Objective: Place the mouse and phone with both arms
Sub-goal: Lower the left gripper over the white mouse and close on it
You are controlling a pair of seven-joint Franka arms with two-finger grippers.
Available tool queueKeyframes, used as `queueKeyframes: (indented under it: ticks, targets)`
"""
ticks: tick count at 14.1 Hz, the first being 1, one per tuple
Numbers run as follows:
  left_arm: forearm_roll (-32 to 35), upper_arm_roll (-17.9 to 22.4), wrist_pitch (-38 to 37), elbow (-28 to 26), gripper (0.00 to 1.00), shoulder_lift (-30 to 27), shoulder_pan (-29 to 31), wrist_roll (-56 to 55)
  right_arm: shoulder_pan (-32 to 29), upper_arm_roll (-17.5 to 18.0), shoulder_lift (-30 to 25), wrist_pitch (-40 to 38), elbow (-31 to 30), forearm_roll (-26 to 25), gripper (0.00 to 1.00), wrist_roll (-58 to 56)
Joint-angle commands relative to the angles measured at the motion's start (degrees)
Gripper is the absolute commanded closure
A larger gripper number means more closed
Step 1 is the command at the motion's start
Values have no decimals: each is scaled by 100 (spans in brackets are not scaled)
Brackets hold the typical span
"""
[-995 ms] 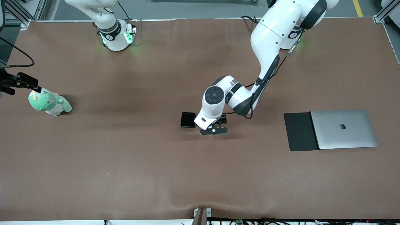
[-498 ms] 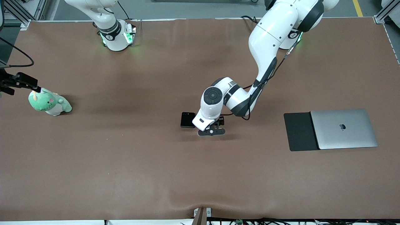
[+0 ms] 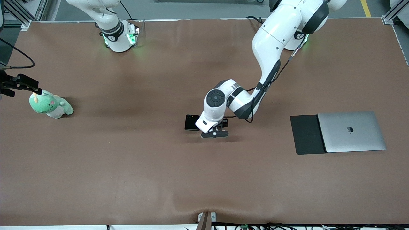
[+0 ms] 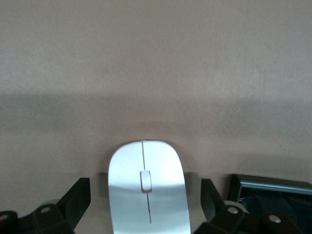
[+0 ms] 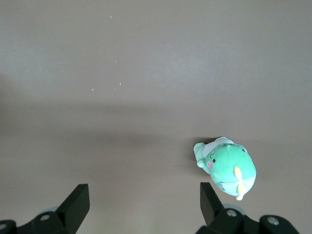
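Observation:
My left gripper should close now. Closing now would hold the mouse. Its fingers are low over the table beside the white mouse (image 4: 146, 187).
The white mouse (image 4: 146, 187) lies on the brown table between the fingers of my left gripper (image 4: 145, 196), which is open; a gap shows on each side. In the front view the left hand (image 3: 214, 133) covers the mouse at the table's middle. The black phone (image 3: 191, 122) lies flat right beside that hand, toward the right arm's end; its corner (image 4: 273, 197) shows in the left wrist view. My right gripper (image 5: 145, 200) hangs open and empty over the table's edge at the right arm's end, seen in the front view (image 3: 22, 83).
A green plush dinosaur (image 3: 51, 105) lies under the right gripper, also visible from the right wrist (image 5: 226, 168). A closed silver laptop (image 3: 351, 131) rests partly on a flat black pad (image 3: 305, 134) toward the left arm's end. The table cover bulges at the front edge (image 3: 204, 206).
The left arm has shifted slightly toward the phone, its hand staying low over the mouse. The right arm has not moved.

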Motion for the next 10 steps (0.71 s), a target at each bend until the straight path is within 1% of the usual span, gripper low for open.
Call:
queueKeyframes:
  ticks: [1, 2, 4, 7, 10]
  targets:
    - [123, 58, 71, 128, 3, 73, -99, -295, -175, 92, 12, -18, 18, 78, 0, -172]
    - [123, 58, 71, 119, 21, 64, -91, -295, -201, 92, 12, -9, 18, 78, 0, -224]
    - [140, 58, 62, 93, 47, 3, -82, -269, -210, 92, 21, -9, 18, 78, 0, -234]
    - [123, 58, 10, 93, 54, -42, -90, -365, -210, 92, 21, -9, 18, 87, 0, -234]
    - [149, 58, -227, 76, 57, -252, 24, -419, -158, 92, 38, 0, 18, 87, 0, -225]
